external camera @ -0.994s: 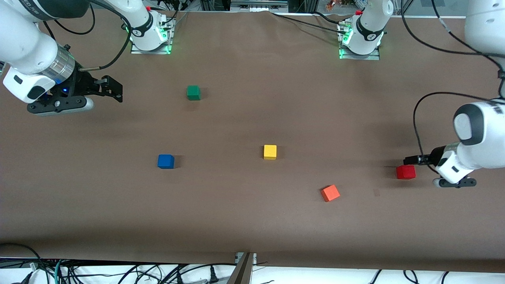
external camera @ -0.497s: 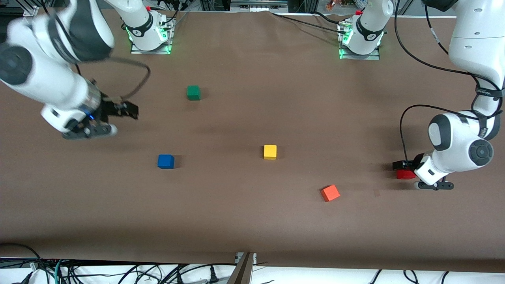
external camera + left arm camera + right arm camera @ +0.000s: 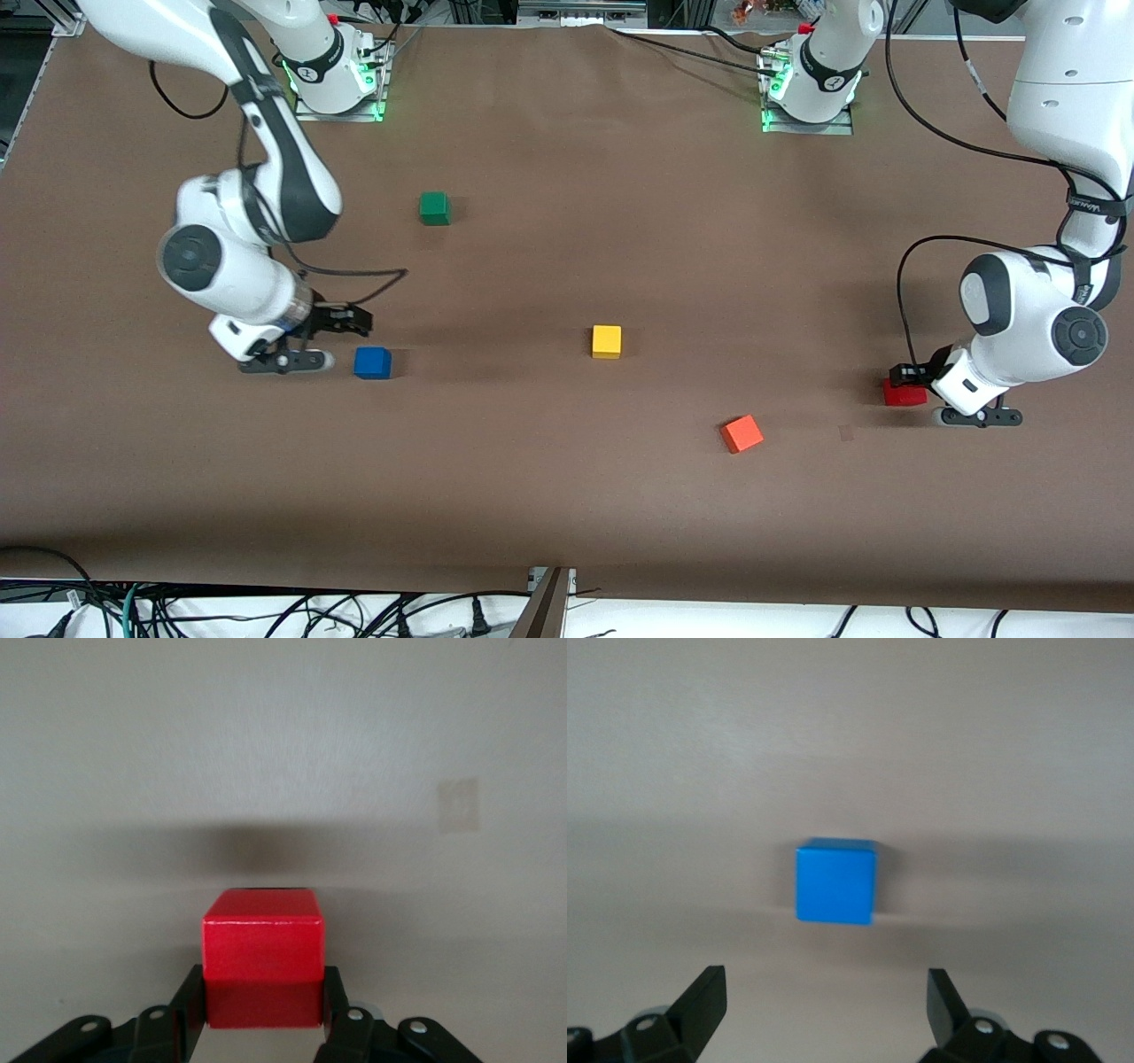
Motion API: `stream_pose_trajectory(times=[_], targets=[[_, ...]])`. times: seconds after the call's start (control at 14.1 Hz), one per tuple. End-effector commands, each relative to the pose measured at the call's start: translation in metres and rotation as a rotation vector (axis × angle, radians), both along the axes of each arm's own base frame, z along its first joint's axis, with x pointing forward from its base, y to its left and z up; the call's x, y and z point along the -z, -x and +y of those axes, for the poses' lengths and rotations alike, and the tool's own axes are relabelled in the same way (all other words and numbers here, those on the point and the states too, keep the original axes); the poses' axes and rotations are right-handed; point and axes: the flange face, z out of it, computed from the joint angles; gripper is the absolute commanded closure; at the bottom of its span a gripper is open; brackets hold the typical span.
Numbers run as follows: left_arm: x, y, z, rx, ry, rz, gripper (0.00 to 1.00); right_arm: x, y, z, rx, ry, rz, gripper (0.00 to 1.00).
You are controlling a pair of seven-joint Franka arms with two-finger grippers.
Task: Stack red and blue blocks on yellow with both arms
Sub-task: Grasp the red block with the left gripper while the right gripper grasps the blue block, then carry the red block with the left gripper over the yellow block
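I need to grab the blue block (image 3: 372, 362) by its two opposite sides with my right gripper next. Then I can stack it over the yellow cube (image 3: 606, 341).
The red block (image 3: 902, 393) lies on the table at the left arm's end. My left gripper (image 3: 905, 376) is shut on it, and in the left wrist view the fingers (image 3: 188, 992) press both sides of the red block (image 3: 262, 943). The blue block (image 3: 372, 362) lies at the right arm's end. My right gripper (image 3: 351, 321) is open and low, just beside it. In the right wrist view the blue block (image 3: 836, 881) lies ahead of the spread right gripper (image 3: 824, 985). The yellow cube (image 3: 606, 341) sits alone mid-table.
An orange-red cube (image 3: 741, 433) lies between the yellow cube and the red block, nearer the front camera. A green cube (image 3: 434, 207) lies farther from the camera, toward the right arm's base. The brown table (image 3: 567, 496) ends near the front camera.
My right arm swung down and across to the blue block, gripper still open. My left gripper came down over the red block and closed on its sides, nudging it slightly.
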Motion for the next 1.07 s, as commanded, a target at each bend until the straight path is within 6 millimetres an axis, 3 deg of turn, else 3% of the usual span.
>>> stream_pose_trajectory(times=[0.0,0.14,0.36,0.5,0.57,0.78,0.99], targets=[[-0.042,-0.016,-0.047,0.071,-0.016,-0.026,1.00,0.022,-0.003,0.014,0.011,-0.009,-0.023,0.00],[-0.067,-0.025,-0.082,0.014,-0.019,-0.002,1.00,0.042,-0.007,0.008,-0.001,-0.008,-0.042,0.00],[-0.089,-0.028,-0.092,0.002,-0.016,0.015,1.00,0.056,-0.010,0.002,-0.024,-0.010,-0.057,0.00],[-0.106,-0.027,-0.133,-0.035,-0.017,0.035,1.00,0.070,-0.011,0.002,-0.020,-0.015,-0.076,0.00],[-0.109,-0.023,-0.160,-0.070,-0.019,0.048,1.00,0.076,-0.013,0.001,-0.020,-0.019,-0.093,0.01],[-0.117,-0.005,-0.269,-0.137,0.002,0.049,1.00,0.091,-0.015,0.006,-0.033,-0.026,-0.123,0.19],[-0.112,0.027,-0.369,-0.137,0.017,0.060,1.00,0.092,-0.016,0.004,-0.043,-0.026,-0.127,0.52]])
